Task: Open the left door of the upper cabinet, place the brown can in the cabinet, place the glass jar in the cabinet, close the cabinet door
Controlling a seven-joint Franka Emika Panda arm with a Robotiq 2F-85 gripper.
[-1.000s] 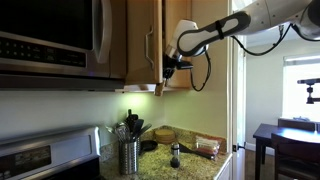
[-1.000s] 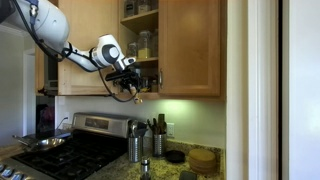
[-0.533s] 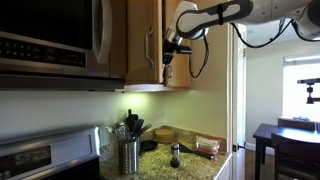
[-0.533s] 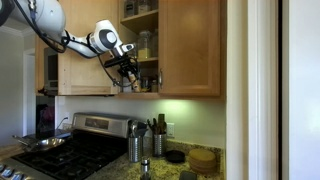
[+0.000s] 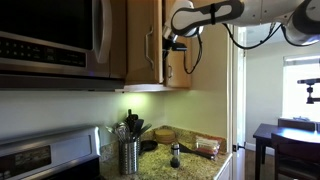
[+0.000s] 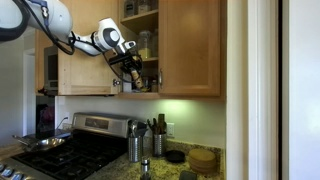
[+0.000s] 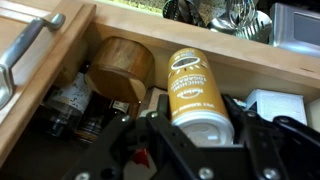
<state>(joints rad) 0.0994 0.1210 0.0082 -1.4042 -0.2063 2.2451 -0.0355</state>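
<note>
The brown can still hangs short of the cabinet shelf and would fall toward the counter if I opened now, so my gripper needs to keep holding it and first move about 7 cm outward and about 4 cm down before letting go.
My gripper (image 7: 196, 128) is shut on the brown can (image 7: 194, 85), an orange-brown cylinder with a pale lid. It holds the can at the lower shelf opening of the upper cabinet (image 6: 141, 30). The gripper shows at the cabinet front in both exterior views (image 5: 171, 46) (image 6: 133, 72). The left door (image 6: 85, 45) stands open, and the right door's silver handle (image 7: 28, 48) shows in the wrist view. In an exterior view the open door is seen edge-on (image 5: 150, 40). The glass jar (image 5: 175, 154) with a silver top stands on the granite counter below.
Inside the cabinet are a wooden bowl (image 7: 125, 65), dark bottles (image 7: 70, 105) and a white box (image 7: 275, 105). The matching door (image 6: 190, 45) is shut. A microwave (image 5: 50, 35) is beside the cabinet; a ribbed utensil holder (image 5: 128, 155) and a stove (image 6: 70, 155) lie below.
My gripper has risen with the brown can from under the cabinet's bottom edge to the level of the lower shelf and moved in towards the opening.
</note>
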